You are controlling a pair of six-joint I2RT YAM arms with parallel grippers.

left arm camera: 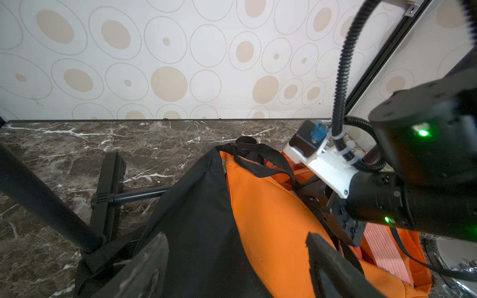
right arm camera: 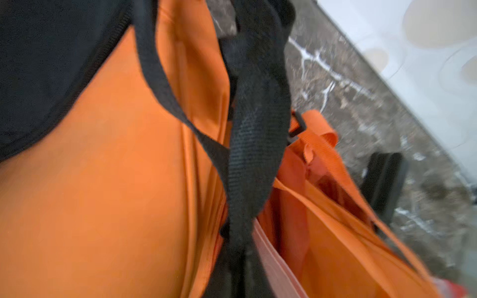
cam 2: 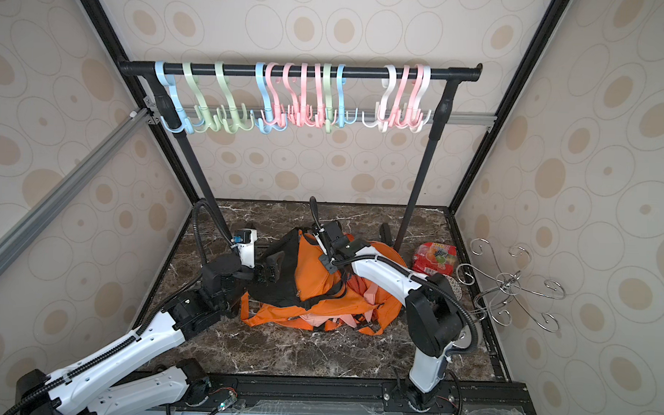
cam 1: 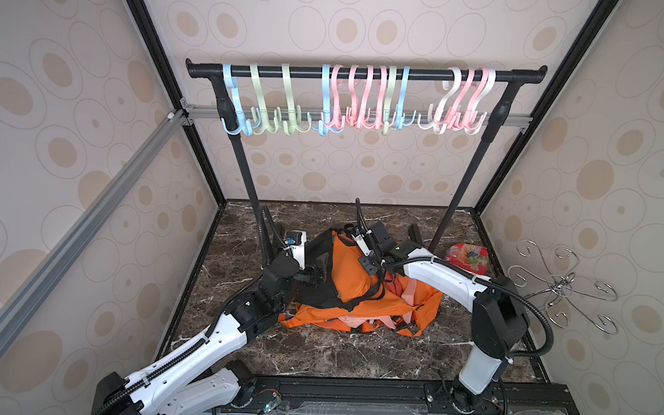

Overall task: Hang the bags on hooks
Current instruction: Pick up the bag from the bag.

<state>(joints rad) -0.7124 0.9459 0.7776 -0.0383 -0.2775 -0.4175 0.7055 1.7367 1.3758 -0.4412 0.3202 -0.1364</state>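
Note:
I should next grab the bag's black strap (right arm camera: 255, 144) with my left gripper, apart from where my right gripper holds it. The part of the strap between them then stays free to hang on a hook.
An orange and black bag (cam 1: 352, 281) (cam 2: 312, 280) lies slumped on the marble floor under the rack. Several pastel hooks (cam 1: 359, 99) (cam 2: 307, 97) hang from the black rail (cam 1: 426, 73), high above the bag. My left gripper (cam 1: 313, 276) (left arm camera: 237, 247) is open, its fingers (left arm camera: 152, 260) standing wide on either side of the bag's body (left arm camera: 271, 219). My right gripper (cam 1: 370, 266) (right arm camera: 236, 283) is shut on the bag's black strap (right arm camera: 255, 144), which runs up from its jaws across the orange cloth (right arm camera: 103, 180). The strap's loop (left arm camera: 260, 157) shows at the bag's top.
The rack's slanted legs (cam 1: 248, 175) (cam 1: 462, 186) stand either side of the bag, with a black foot bar (left arm camera: 107, 191) on the floor. A red snack packet (cam 1: 467, 257) lies at the right. A chrome wire hook rack (cam 1: 563, 285) stands on the floor at the right.

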